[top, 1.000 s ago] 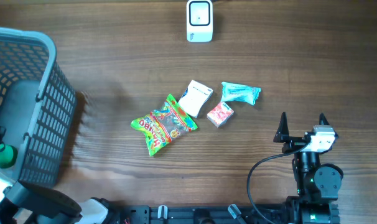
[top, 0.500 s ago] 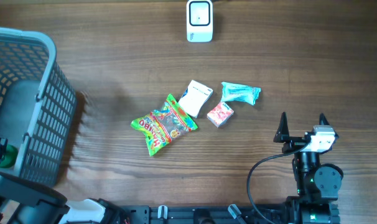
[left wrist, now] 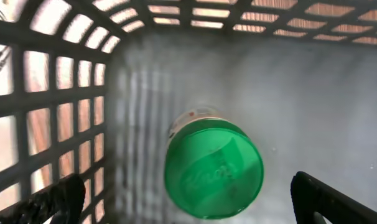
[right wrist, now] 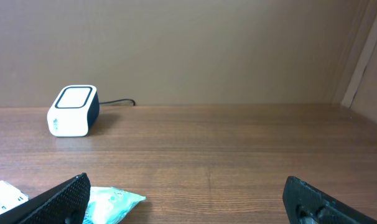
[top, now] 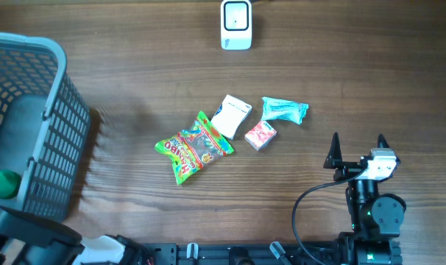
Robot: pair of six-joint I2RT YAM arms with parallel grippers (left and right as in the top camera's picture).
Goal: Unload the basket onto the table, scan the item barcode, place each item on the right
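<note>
The green-lidded container will be held by my left gripper around its lid end (top: 4, 185) (left wrist: 214, 168), on opposite sides. Its body will stay uncovered so the barcode can be scanned.
The white barcode scanner (top: 236, 24) stands at the far middle of the table and shows in the right wrist view as the scanner (right wrist: 73, 111). A green-lidded container (left wrist: 213, 171) lies inside the grey basket (top: 57, 88); from overhead only the green lid (top: 2, 183) shows. My left gripper (left wrist: 188, 190) hangs open above that container, one finger at each side, touching nothing. Near the table's front right, my right gripper (top: 358, 143) is open and empty. A teal packet (top: 284, 110) lies to its far left.
A green gummy bag (top: 193, 147), a white box (top: 231, 115) and a small red box (top: 260, 135) lie together mid-table beside the teal packet (right wrist: 114, 200). The basket's mesh walls (left wrist: 58, 106) close in around my left gripper. A cable (top: 311, 195) loops beside the right arm.
My left arm has shifted toward the bottom-left corner, uncovering more of the green lid in the basket. The right arm and the table items have not moved.
</note>
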